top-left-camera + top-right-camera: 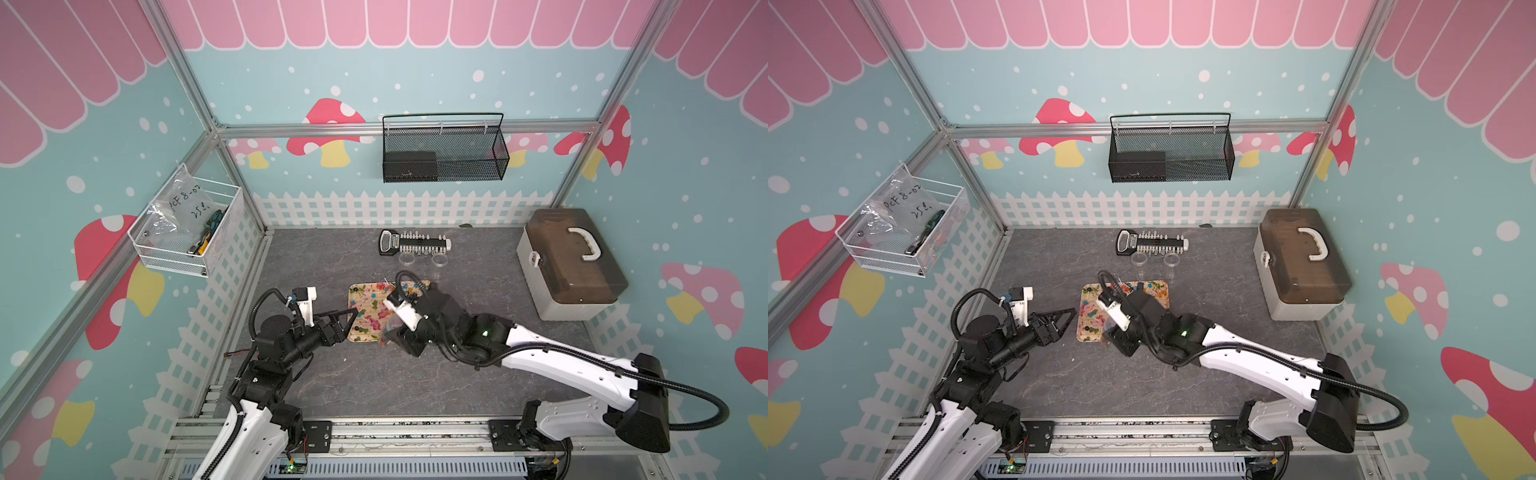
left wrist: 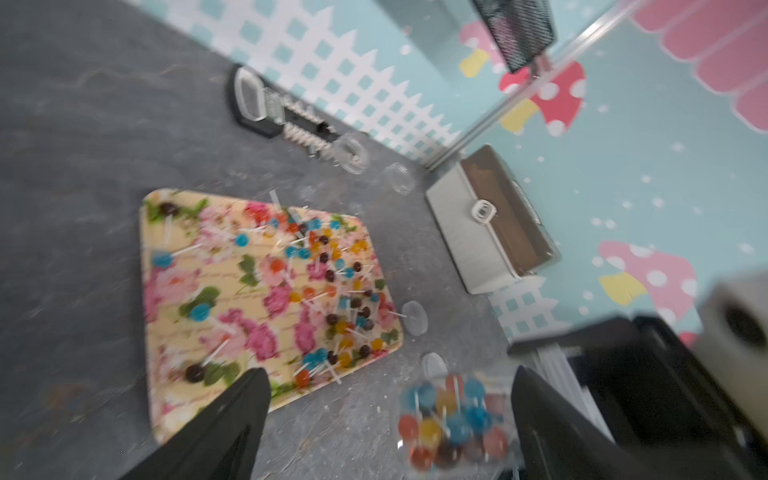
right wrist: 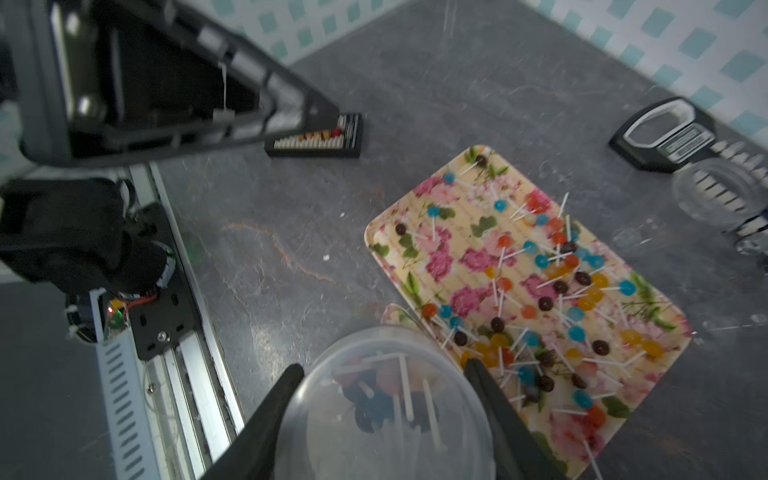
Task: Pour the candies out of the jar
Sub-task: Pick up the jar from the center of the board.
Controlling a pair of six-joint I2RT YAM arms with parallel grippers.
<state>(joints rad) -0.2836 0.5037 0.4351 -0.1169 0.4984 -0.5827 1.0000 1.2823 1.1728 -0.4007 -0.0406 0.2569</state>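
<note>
I should next use my left gripper to grab the lower body of the jar's [image 1: 386,332] outside, so the lid stays free to open for pouring.
A clear plastic jar [image 3: 386,415] with several candies inside sits between the fingers of my right gripper [image 3: 384,378], which is shut on it. In both top views the jar [image 1: 386,332] hangs by the middle of the near edge of the flowered tray [image 1: 352,309]. Many candies [image 3: 561,286], tiny lollipops with white sticks, lie scattered over the tray [image 3: 370,237]. My left gripper [image 1: 351,319] stands open and empty just left of the tray. In the left wrist view the jar [image 2: 453,419] lies beyond its fingers [image 2: 245,399], nearer one than the other, untouched.
A black holder with a set of metal sockets [image 1: 415,245] and two clear plastic jars [image 1: 407,259] stand behind the tray. A grey box with a brown lid [image 1: 569,266] is at the right. A small black bead rack [image 3: 316,139] lies under the left gripper.
</note>
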